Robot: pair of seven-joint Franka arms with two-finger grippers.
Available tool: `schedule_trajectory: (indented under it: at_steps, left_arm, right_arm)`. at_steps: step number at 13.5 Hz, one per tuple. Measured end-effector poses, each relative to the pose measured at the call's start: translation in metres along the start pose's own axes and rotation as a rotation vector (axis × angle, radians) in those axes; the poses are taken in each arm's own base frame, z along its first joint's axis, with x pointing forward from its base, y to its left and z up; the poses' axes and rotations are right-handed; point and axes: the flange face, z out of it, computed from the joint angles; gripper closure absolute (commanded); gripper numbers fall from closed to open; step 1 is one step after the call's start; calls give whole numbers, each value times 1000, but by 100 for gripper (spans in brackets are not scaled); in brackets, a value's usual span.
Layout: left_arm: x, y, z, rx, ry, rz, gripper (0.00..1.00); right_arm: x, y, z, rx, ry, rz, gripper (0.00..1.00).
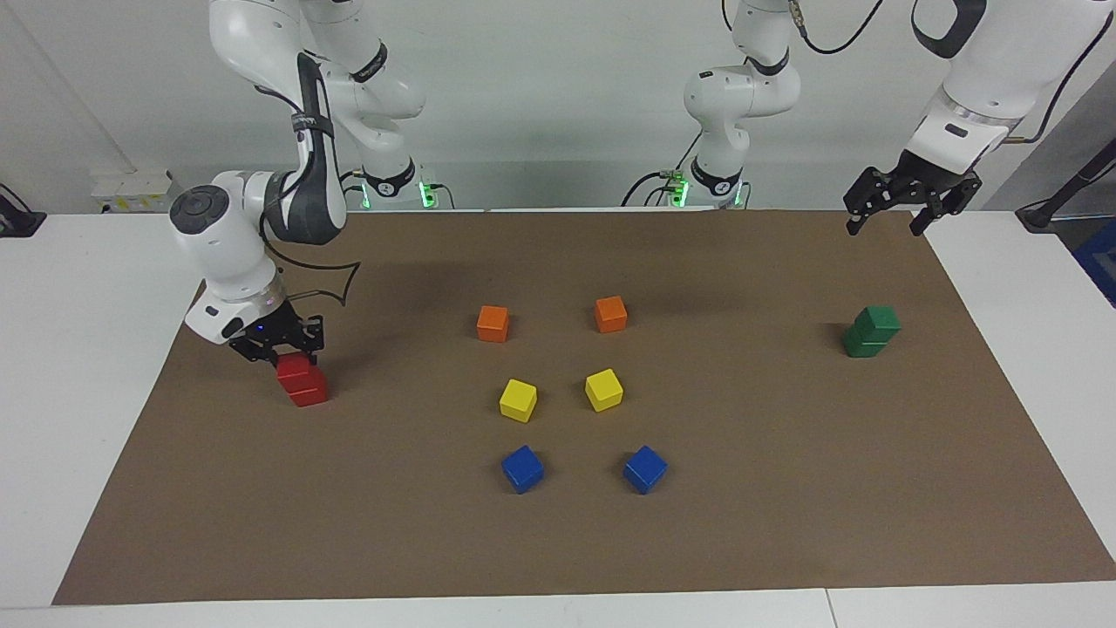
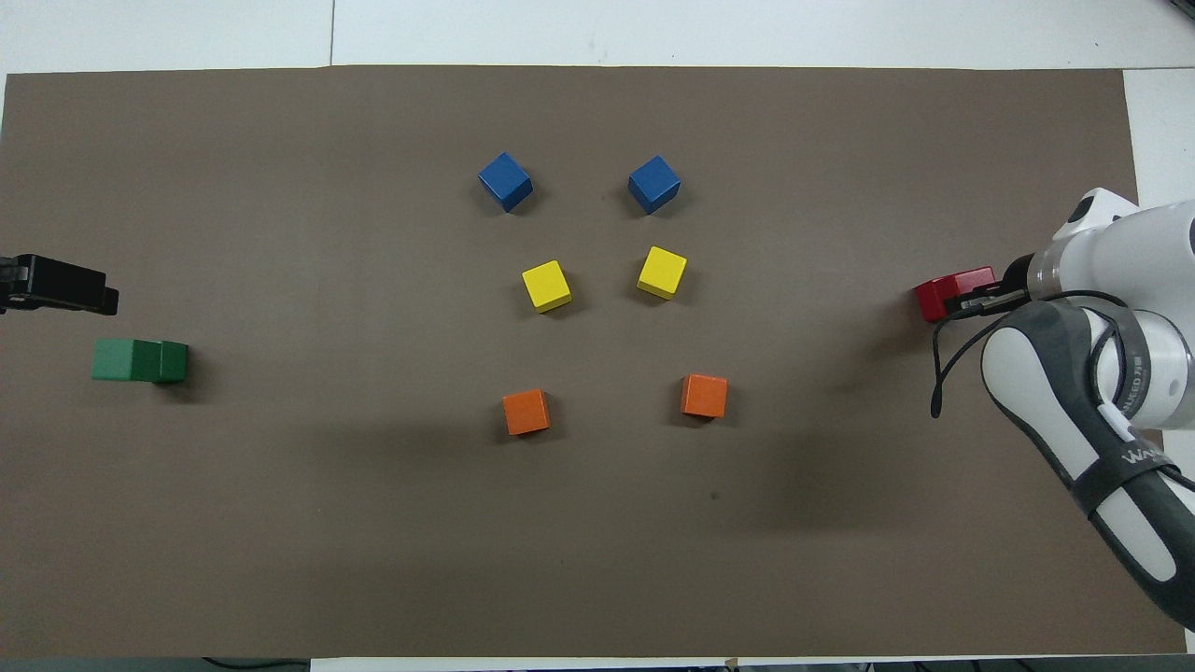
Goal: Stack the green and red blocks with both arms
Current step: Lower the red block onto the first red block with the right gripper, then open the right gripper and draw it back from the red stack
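I should let go of the block that my right gripper holds, because it rests on the red stack [image 2: 932, 301] and the top red block [image 2: 943, 291] would stand.
Two dark green blocks [image 1: 871, 332] stand stacked one on the other at the left arm's end of the mat; the stack also shows in the overhead view [image 2: 140, 360]. My left gripper [image 1: 888, 220] is open and empty, raised well above the mat beside that stack, and it shows in the overhead view [image 2: 65, 285]. Two red blocks [image 1: 303, 382] stand stacked at the right arm's end. My right gripper [image 1: 281, 347] is low, right at the top red block [image 2: 943, 291], touching or just above it.
Two orange cubes [image 1: 493, 324] [image 1: 610, 314], two yellow cubes [image 1: 518, 400] [image 1: 603, 389] and two blue cubes [image 1: 522, 468] [image 1: 645, 469] lie in pairs in the middle of the brown mat [image 1: 785, 523]. White table surrounds the mat.
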Motion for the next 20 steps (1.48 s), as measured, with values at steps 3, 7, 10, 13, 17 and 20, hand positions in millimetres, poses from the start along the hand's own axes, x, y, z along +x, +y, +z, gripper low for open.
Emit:
schedule_trajectory:
  at_steps: [3, 7, 10, 13, 17, 20]
  left_arm:
    - [0, -4, 0, 0, 2, -7, 0]
    - [0, -6, 0, 0, 3, -12, 0]
    - [0, -6, 0, 0, 4, -12, 0]
    - [0, -6, 0, 0, 5, -12, 0]
    - [0, -6, -1, 1, 7, -12, 0]
    - [0, -6, -1, 1, 9, -12, 0]
  right_arm:
    - [0, 0, 0, 0, 0, 0, 0]
    - [0, 0, 0, 0, 0, 0, 0]
    - [0, 0, -1, 0, 1, 1, 0]
    - [3, 0, -16, 5, -23, 0, 0]
    - [7, -10, -116, 7, -55, -8, 0]
    - [-10, -25, -189, 6, -65, 11, 0]
